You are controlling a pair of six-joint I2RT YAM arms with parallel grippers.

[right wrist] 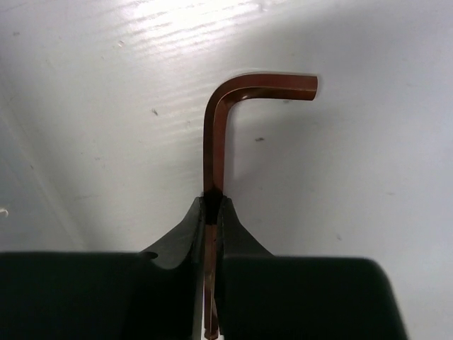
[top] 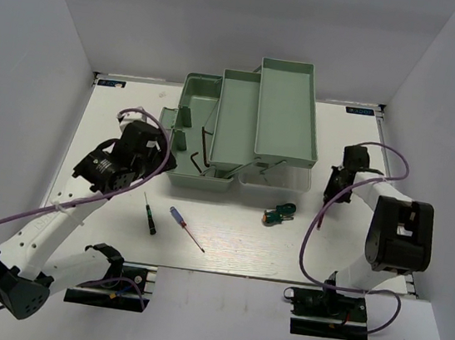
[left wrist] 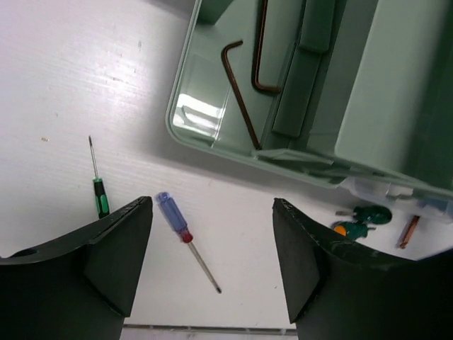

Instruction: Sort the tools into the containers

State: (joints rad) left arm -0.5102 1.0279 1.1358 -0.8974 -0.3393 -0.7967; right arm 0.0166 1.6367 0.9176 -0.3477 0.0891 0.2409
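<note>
My right gripper's fingers are both shut around the hex key's long leg, so the reddish-brown hex key (right wrist: pixel 219 134) would rise off the white table if I lifted now.
My right gripper (right wrist: pixel 214 202) is shut on the long leg of a reddish-brown hex key (right wrist: pixel 219 134), its bent end pointing right over the white table. From above, this gripper (top: pixel 331 192) is right of the mint-green toolbox (top: pixel 290 111). My left gripper (left wrist: pixel 212 202) is open and empty, above the table. Below it lie a blue-handled screwdriver (left wrist: pixel 173 219) and a black-handled screwdriver (left wrist: pixel 99 191). From above, the left gripper (top: pixel 148 144) is left of the toolbox base (top: pixel 178 172). Two hex keys (left wrist: pixel 241 92) lie in the base. A stubby green-and-orange screwdriver (top: pixel 279 214) lies in front of the toolbox.
The toolbox's raised trays (top: pixel 236 121) fan out to the right over its base, with a translucent lid (top: pixel 281 177) below them. Purple cables (top: pixel 310 240) loop beside both arms. White walls enclose the table on three sides.
</note>
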